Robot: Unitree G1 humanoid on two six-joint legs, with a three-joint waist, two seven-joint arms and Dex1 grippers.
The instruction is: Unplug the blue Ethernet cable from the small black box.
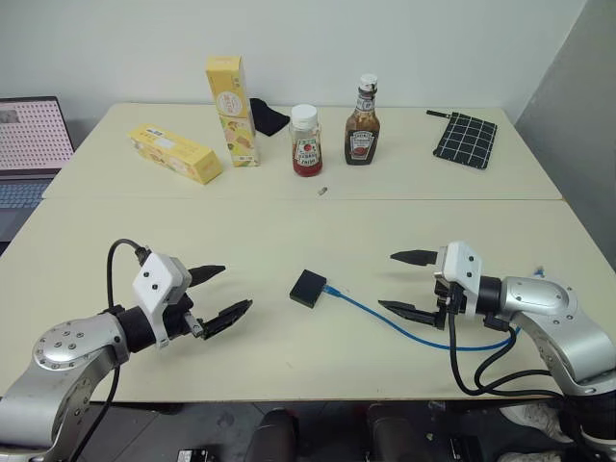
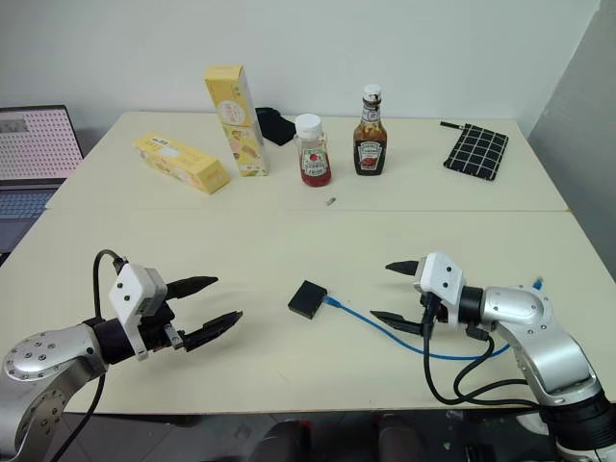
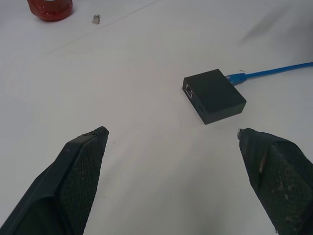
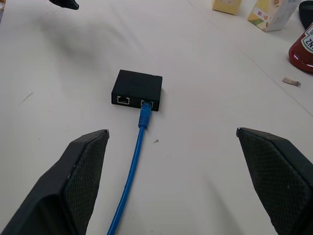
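My left gripper grabs the small black box by its body (image 1: 306, 289) next, so the port with the blue plug (image 1: 327, 289) stays free to unplug.
The small black box (image 1: 308, 287) lies flat on the near table, between my two arms. The blue Ethernet cable (image 1: 404, 325) is plugged into the box's right edge; its plug (image 4: 145, 108) sits in one of two ports. From there the cord runs right and loops under my right arm. My left gripper (image 1: 220, 292) hovers left of the box, open and empty, fingers pointing at it. To the right of the box, my right gripper (image 1: 406, 282) is also open, with the cable passing below it. The wrist views show the box (image 3: 213, 96) ahead of each pair of fingers.
Across the far table stand two yellow cartons (image 1: 233, 110), a ketchup jar (image 1: 306, 141), a brown sauce bottle (image 1: 363, 123) and a black checked cloth (image 1: 466, 138). A small scrap (image 1: 323, 192) lies near the table seam. A laptop (image 1: 29, 144) sits at far left.
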